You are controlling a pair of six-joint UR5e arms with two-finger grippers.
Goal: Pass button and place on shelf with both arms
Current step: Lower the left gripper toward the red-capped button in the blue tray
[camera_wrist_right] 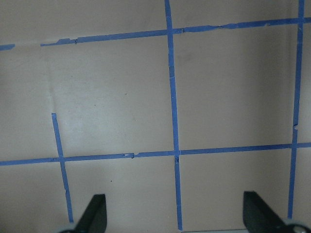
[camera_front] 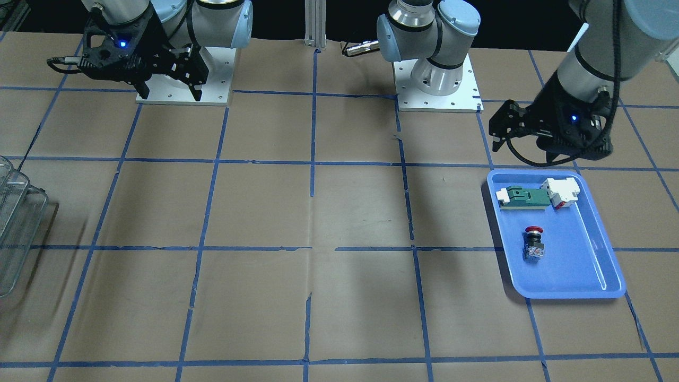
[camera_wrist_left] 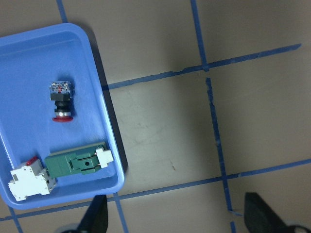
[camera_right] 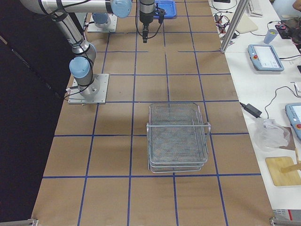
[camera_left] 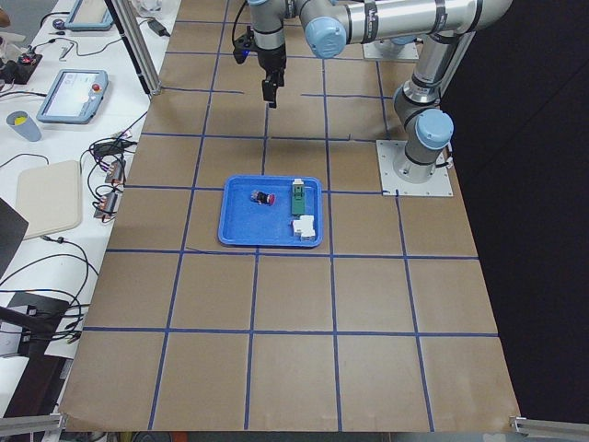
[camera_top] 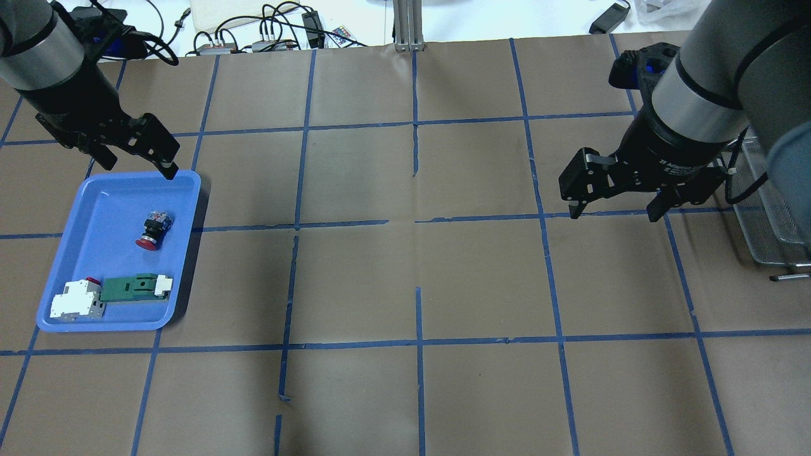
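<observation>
My left gripper needs to pass the button across to my other arm, so it should next grab the button (camera_front: 533,248) by its red cap (camera_front: 533,229).
The button (camera_top: 152,231), with a red cap and a clear block base, lies on its side in the blue tray (camera_top: 101,209). It also shows in the front view (camera_front: 533,241) and the left wrist view (camera_wrist_left: 61,99). My left gripper (camera_top: 140,168) is open and empty, and hovers above the tray's far edge, apart from the button. My right gripper (camera_top: 614,212) is open and empty above bare table, just left of the shelf (camera_top: 770,209). The shelf is a silver wire rack, seen whole in the right side view (camera_right: 178,136).
A green-and-white flat block (camera_top: 133,287) and a white-and-red block (camera_top: 76,299) lie at the tray's near end. Cables and adapters (camera_top: 266,31) lie beyond the table's far edge. Brown paper with a blue tape grid covers the table.
</observation>
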